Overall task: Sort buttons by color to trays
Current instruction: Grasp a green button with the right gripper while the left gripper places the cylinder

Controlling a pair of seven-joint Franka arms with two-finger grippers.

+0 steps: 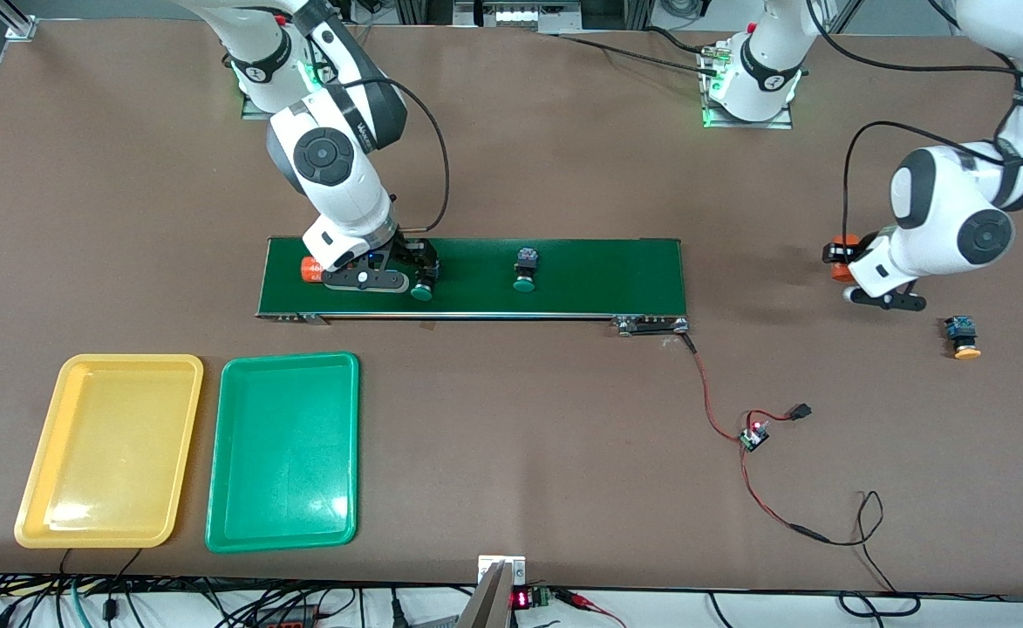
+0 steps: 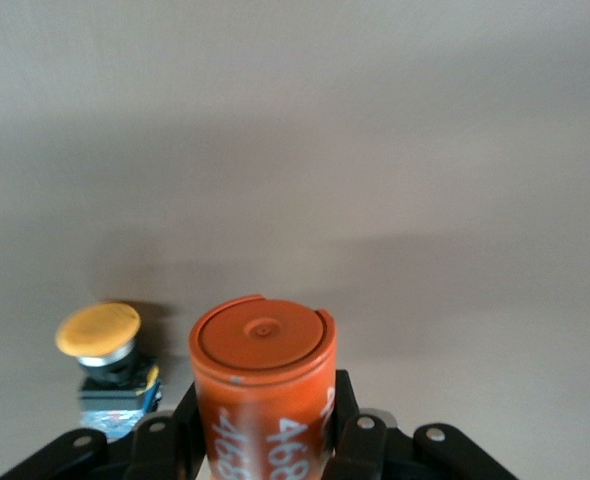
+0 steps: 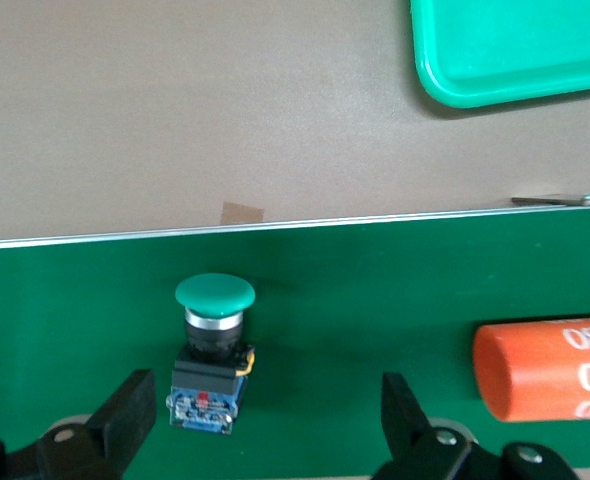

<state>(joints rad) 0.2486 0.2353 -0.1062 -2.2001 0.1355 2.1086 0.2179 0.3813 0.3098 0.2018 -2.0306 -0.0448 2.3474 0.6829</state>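
Observation:
My right gripper should sort the green button into the green tray (image 3: 520, 40) next. It should grab the button by its black body below the cap (image 3: 211, 360).
Two green buttons lie on the dark-green belt (image 1: 598, 275): one (image 1: 422, 290) (image 3: 213, 345) under my right gripper (image 1: 415, 272) (image 3: 265, 410), another (image 1: 524, 269) mid-belt. The right gripper is open and low over the belt, with the first green button between its fingers, close to one finger (image 3: 125, 415). A yellow-orange button (image 1: 963, 338) (image 2: 103, 350) lies on the table toward the left arm's end. Just beside it, my left gripper (image 1: 849, 262) (image 2: 265, 425) is shut on an orange cylinder (image 1: 842, 255) (image 2: 263, 385) with white print. The yellow tray (image 1: 110, 445) and green tray (image 1: 289, 453) sit side by side, nearer the front camera than the belt.
A second orange cylinder (image 1: 312, 270) (image 3: 545, 368) lies on the belt beside the right gripper, toward the right arm's end. A small lit circuit board (image 1: 753, 438) with red and black wires runs from the belt's end across the table.

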